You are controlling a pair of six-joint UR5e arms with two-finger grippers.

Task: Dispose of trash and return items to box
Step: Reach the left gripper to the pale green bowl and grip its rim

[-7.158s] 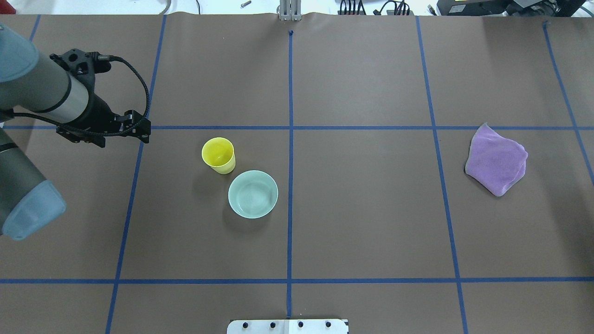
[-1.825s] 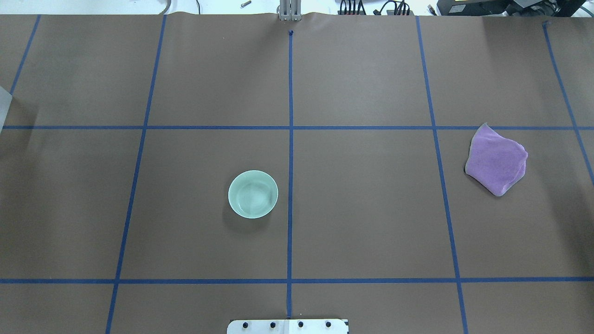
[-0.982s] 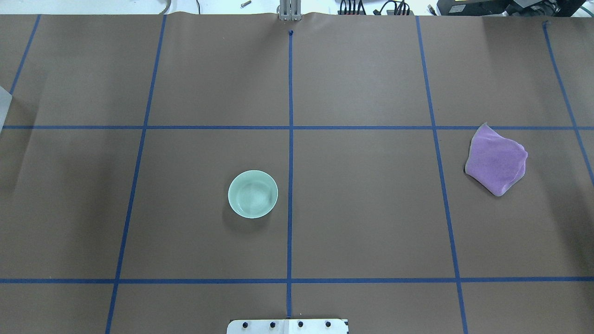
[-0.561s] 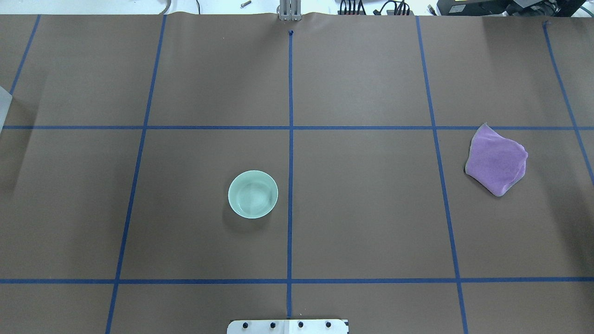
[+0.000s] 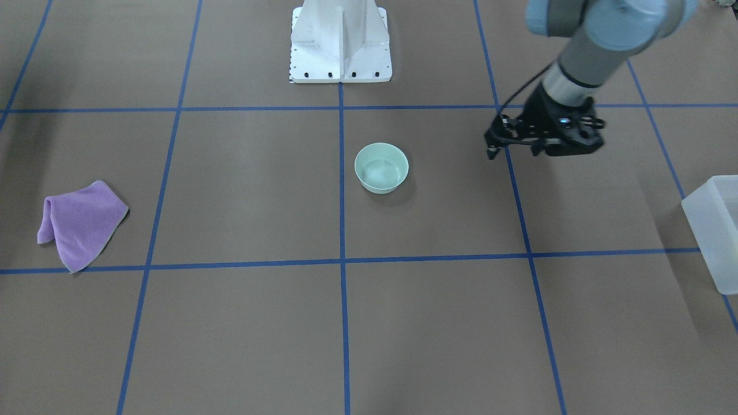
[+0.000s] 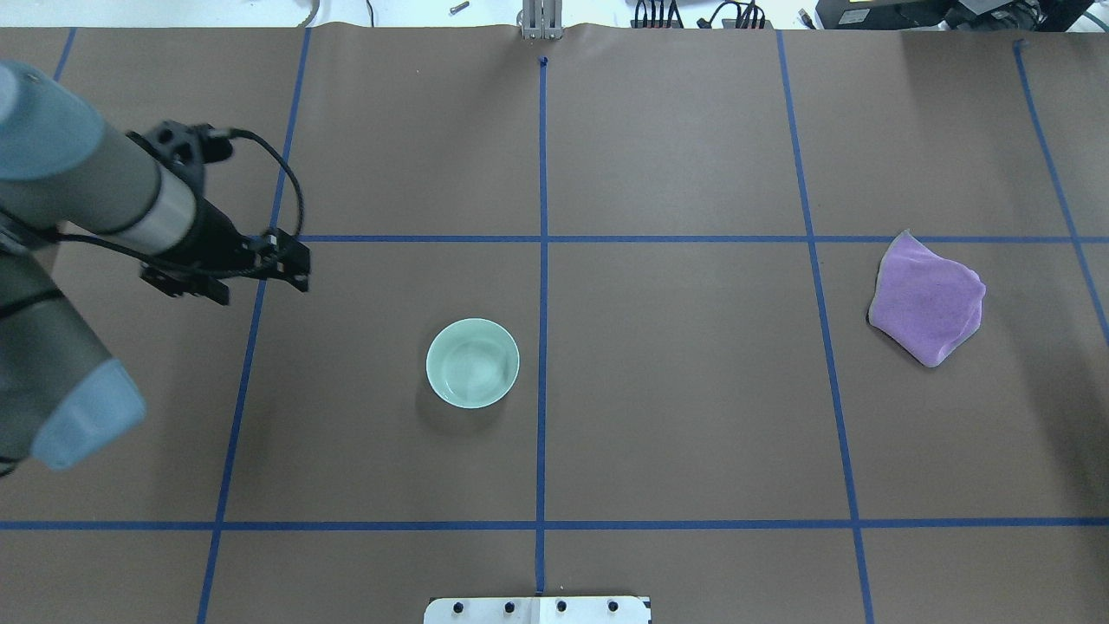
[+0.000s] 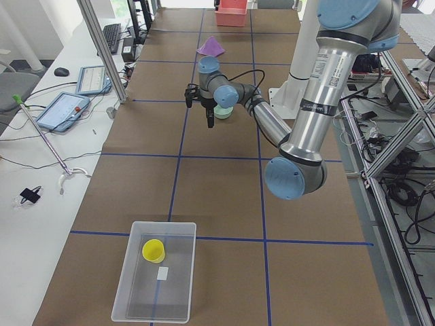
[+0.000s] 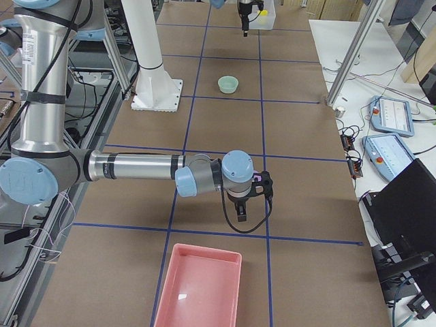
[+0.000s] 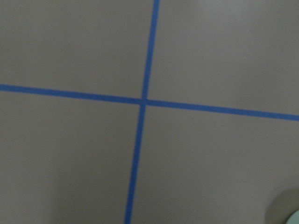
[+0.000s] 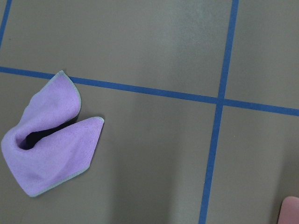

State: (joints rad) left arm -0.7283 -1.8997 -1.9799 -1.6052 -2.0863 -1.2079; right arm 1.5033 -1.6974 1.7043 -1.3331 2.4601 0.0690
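My left gripper grabs its rim (image 5: 406, 162) next, to return the bowl to the translucent box (image 5: 716, 231).
The mint-green bowl (image 6: 472, 362) stands upright on the brown table, also in the front view (image 5: 381, 168) and the left side view (image 7: 223, 111). The yellow cup (image 7: 153, 250) lies inside the translucent box (image 7: 123, 288) at the table's left end; the box's corner shows in the front view (image 5: 715, 230). My left gripper (image 6: 258, 282) is open and empty, above the table to the left of the bowl and apart from it (image 5: 514, 148). My right gripper (image 8: 242, 204) shows only in the right side view, close by the purple cloth; I cannot tell its state.
A crumpled purple cloth (image 6: 927, 299) lies at the right side of the table (image 10: 51, 144). A pink tray (image 8: 197, 293) sits at the table's right end. A small white scrap (image 7: 162, 273) lies in the box beside the cup. The robot's white base (image 5: 341, 40) stands behind the bowl.
The yellow cup, beside the bowl 7.2 s ago, is gone from there. My left arm, out of the overhead view from 1.8 s ago, is back over the table's left part.
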